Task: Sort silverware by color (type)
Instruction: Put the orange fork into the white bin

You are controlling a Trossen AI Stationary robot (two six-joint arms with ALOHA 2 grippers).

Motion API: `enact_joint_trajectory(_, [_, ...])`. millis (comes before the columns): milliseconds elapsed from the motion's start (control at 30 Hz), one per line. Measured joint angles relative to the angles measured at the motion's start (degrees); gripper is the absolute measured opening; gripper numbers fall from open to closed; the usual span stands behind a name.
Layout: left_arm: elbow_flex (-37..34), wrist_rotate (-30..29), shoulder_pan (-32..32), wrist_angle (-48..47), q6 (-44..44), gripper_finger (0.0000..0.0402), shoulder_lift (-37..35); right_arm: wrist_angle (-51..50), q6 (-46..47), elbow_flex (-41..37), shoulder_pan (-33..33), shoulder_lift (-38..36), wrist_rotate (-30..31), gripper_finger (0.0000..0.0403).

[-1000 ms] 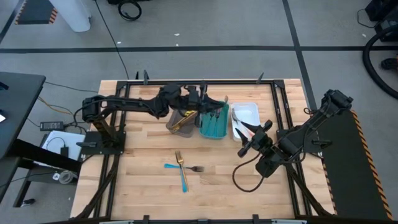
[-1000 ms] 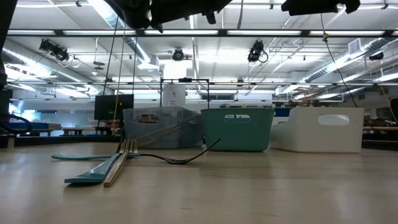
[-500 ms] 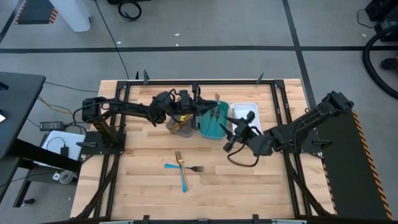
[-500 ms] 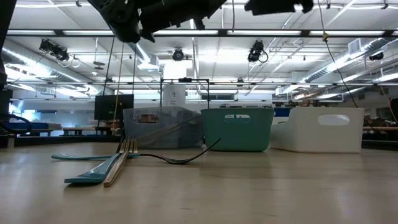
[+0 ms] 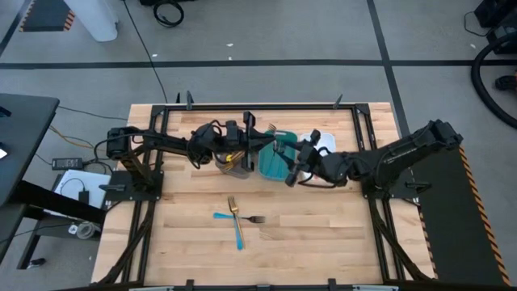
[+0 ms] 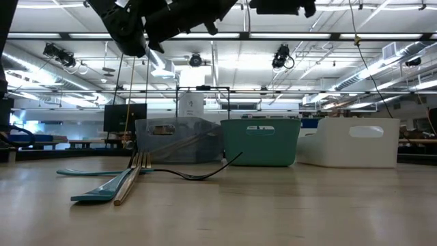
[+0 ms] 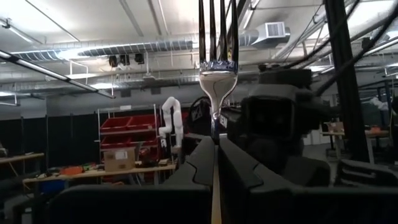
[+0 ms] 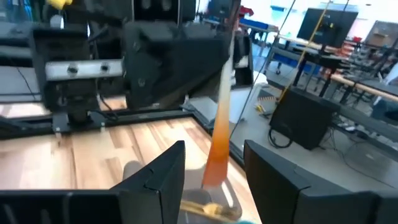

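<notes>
The silver fork should be sorted into the white tray, so my right gripper needs to grab it by its orange handle (image 8: 217, 157) next.
My left gripper (image 5: 249, 145) (image 7: 216, 146) reaches in from the table's left, above the grey-brown tray (image 5: 233, 164), shut on an orange-handled silver fork (image 7: 217, 87). My right gripper (image 5: 291, 156) (image 8: 214, 180) hovers open over the teal tray (image 5: 273, 166), facing the left one. Its two fingers stand on either side of the fork's orange handle end (image 8: 214, 155) without touching it. A gold fork (image 5: 233, 208) and two blue-handled pieces (image 5: 239, 231), one of them a dark fork (image 5: 255, 219), lie crossed on the table in the middle, toward its near side. My left gripper pinches the fork's shaft (image 7: 216, 138) just below the tined head, between its two fingers, coming level from the table's left. The fork is lifted clear. Its tines stand up past the fingertips, and the orange end (image 8: 212, 168) hangs free on the other side.
The white tray (image 5: 325, 142) stands right of the teal one, partly under my right arm. The grey-brown tray holds gold pieces and the teal tray blue-handled ones. Bare wood lies left and right of the loose cutlery. Black rails frame the table.
My right gripper has swung from the table's right, near the white tray, leftward over the trays toward the left gripper, until its open fingers flank the fork's handle. My left gripper, still shut on the fork, has drawn back a little toward the table's left.
</notes>
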Motion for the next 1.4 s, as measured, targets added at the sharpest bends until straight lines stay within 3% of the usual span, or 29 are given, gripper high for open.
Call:
enact_joint_trajectory(367, [0.0,0.2,0.0,0.9,0.1,0.0018,0.0,4.0,-3.4,0.0,-3.7,0.0,-4.5,0.0172])
enact_joint_trajectory(800, [0.0,0.6,0.0,0.6,0.1,0.0018,0.0,7.2,-5.0,0.0,-9.3,0.0,-18.0,0.017])
enact_joint_trajectory(1400, [0.0,0.6,0.0,-1.6,1.6,0.0018,0.0,7.5,-6.9,-0.1,-9.6,0.0,-17.8,0.0075])
